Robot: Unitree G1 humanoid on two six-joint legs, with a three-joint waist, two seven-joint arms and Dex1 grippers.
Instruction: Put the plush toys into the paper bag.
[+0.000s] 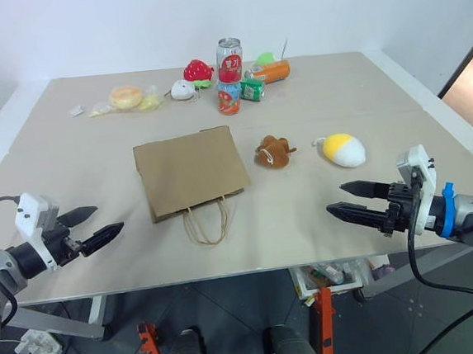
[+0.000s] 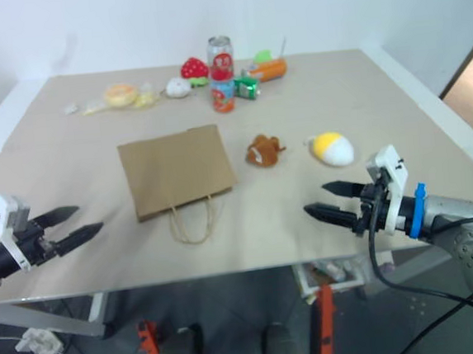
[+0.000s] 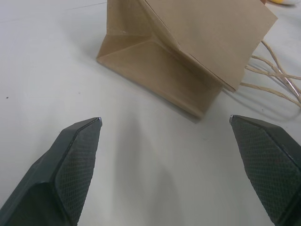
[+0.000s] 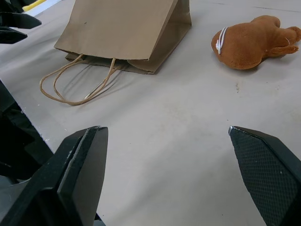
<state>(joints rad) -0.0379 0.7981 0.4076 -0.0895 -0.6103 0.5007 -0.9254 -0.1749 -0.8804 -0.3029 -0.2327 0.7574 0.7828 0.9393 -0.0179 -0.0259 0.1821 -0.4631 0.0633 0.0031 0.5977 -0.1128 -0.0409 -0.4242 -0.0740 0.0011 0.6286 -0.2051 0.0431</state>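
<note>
The paper bag lies flat and its brown panel [image 1: 191, 171] is wider than the open fingers, so the left gripper next needs to grab the bag by its cord handle [image 1: 210, 243].
The brown paper bag [image 1: 190, 171] lies flat in the middle of the table, its cord handles [image 1: 206, 223] toward the front edge. To its right lie the brown furry plush toy [image 1: 273, 151] and, further right, the yellow-and-white egg-shaped plush toy [image 1: 341, 150]. My left gripper [image 1: 90, 226] hovers open near the front left edge, pointing toward the bag, nothing between its fingers. My right gripper [image 1: 351, 200] is open at the front right, in front of the egg toy. The right wrist view looks at the bag [image 4: 122, 28] and the brown toy [image 4: 251, 41].
At the table's back are a red can [image 1: 229, 60], a smaller can [image 1: 229, 98], a green can and an orange can lying on their sides [image 1: 272, 72], a red strawberry toy [image 1: 197, 69], a small white round toy [image 1: 182, 90] and a wrapped bun [image 1: 127, 97].
</note>
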